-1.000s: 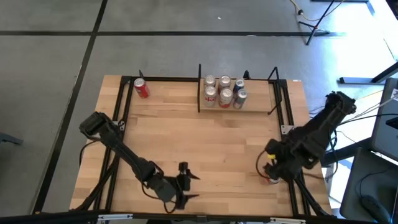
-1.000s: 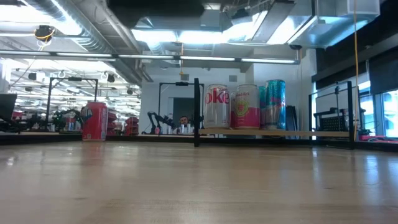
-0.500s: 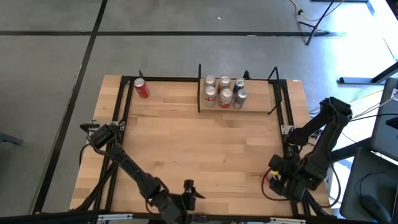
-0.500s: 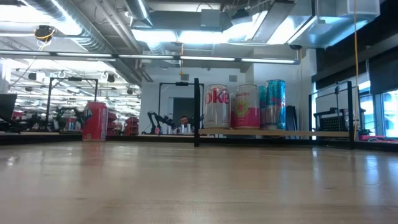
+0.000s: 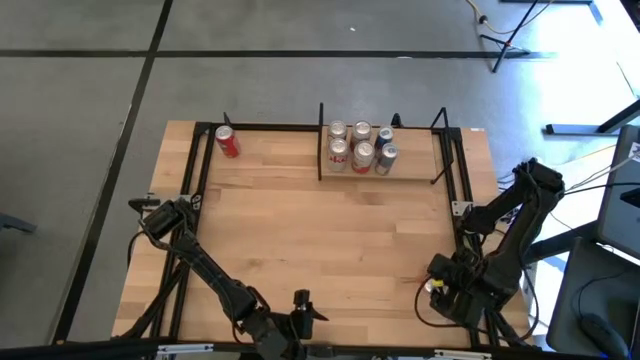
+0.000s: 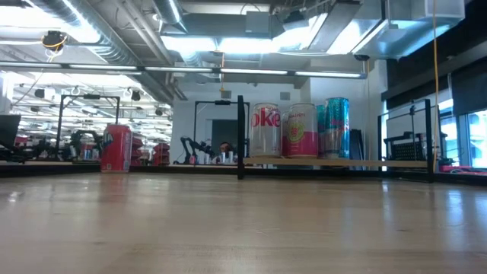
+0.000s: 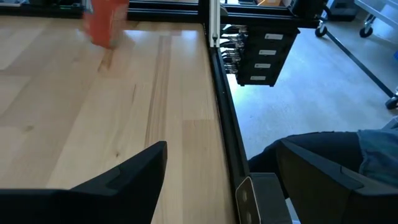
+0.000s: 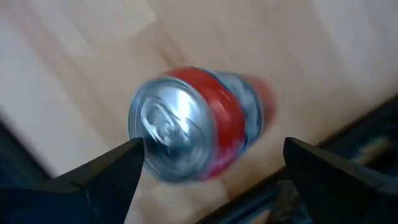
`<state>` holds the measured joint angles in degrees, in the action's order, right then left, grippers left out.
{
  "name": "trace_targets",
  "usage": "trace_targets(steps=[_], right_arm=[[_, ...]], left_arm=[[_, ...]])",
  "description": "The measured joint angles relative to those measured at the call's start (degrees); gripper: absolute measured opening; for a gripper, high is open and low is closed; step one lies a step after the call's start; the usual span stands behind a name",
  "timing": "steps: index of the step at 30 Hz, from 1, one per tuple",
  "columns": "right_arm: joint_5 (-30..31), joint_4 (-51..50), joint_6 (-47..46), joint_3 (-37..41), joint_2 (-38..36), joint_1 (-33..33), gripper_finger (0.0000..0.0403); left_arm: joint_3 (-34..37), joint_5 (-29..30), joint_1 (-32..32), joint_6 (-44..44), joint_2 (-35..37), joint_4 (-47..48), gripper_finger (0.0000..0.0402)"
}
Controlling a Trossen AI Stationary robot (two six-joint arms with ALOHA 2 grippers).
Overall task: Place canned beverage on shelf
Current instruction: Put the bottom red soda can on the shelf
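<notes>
I should next use my right gripper to grab the red can's body just below the can's top rim, so that I can place the can on the shelf.
A red and silver can stands upright on the wooden table near its near right corner. In the right wrist view I look down on its top. My right gripper is open above it, with one finger on either side; in the high view the gripper hides the can. My left gripper is open and empty at the table's near edge. The shelf at the far edge bears several upright cans. Another red can stands at the far left. My right gripper comes at the can from above, pointing down, open. One finger shows right beside the can's top rim; I cannot tell whether it touches. The other finger stands clear of the can's side.
Black metal rails run along the table's left and right sides and far edge. The shelf's black uprights stand at its corners. The shelf's right third is bare. Bare wood lies between the arms and the shelf.
My right gripper has gone toward the table's near edge and a little right, its arm folding back. My left gripper has gone toward the near edge. No can has moved.
</notes>
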<state>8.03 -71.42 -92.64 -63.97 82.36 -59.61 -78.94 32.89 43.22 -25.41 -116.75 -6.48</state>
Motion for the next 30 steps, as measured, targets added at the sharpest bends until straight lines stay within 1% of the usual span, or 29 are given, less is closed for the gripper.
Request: trace_targets(steps=[5,10,13,15,16,17,19,21,25,30], right_arm=[[0.2,-3.7,-0.1,0.0,-0.1,0.0,0.0374],[2.5,-4.3,0.1,0.0,-0.5,0.3,0.0374],[2.6,-3.8,3.1,0.0,-0.4,0.4,0.0374],[4.3,-3.7,8.2,0.0,0.3,0.4,0.0374],[5.5,-4.0,12.5,0.0,1.0,0.4,0.0374],[5.9,-4.0,17.1,0.1,1.7,0.4,0.0374],[5.9,-4.6,23.1,0.9,3.2,0.4,0.0374],[5.7,-6.2,26.6,1.9,4.8,1.1,0.0374],[3.1,-7.4,35.0,3.7,8.3,3.9,0.0374],[3.1,-7.6,46.0,3.9,12.6,9.0,0.0374]], left_arm=[[0.0,0.0,-0.1,0.1,0.0,0.0,0.0289],[0.0,0.0,-0.2,0.5,0.0,0.0,0.0289],[0.0,0.0,-0.2,0.5,0.0,0.1,0.0289],[0.0,0.0,-0.2,0.5,0.0,0.3,0.0289],[0.0,0.0,-0.2,0.5,0.0,0.4,0.0289],[0.0,0.0,-0.2,0.5,0.0,0.4,0.0289],[0.0,0.0,-0.2,0.5,0.0,0.4,0.0289],[0.0,0.0,-0.2,0.5,0.0,0.4,0.0289],[0.0,0.1,-0.3,0.5,0.0,0.4,0.0289],[0.0,0.0,-0.6,0.5,0.0,0.4,0.0289]])
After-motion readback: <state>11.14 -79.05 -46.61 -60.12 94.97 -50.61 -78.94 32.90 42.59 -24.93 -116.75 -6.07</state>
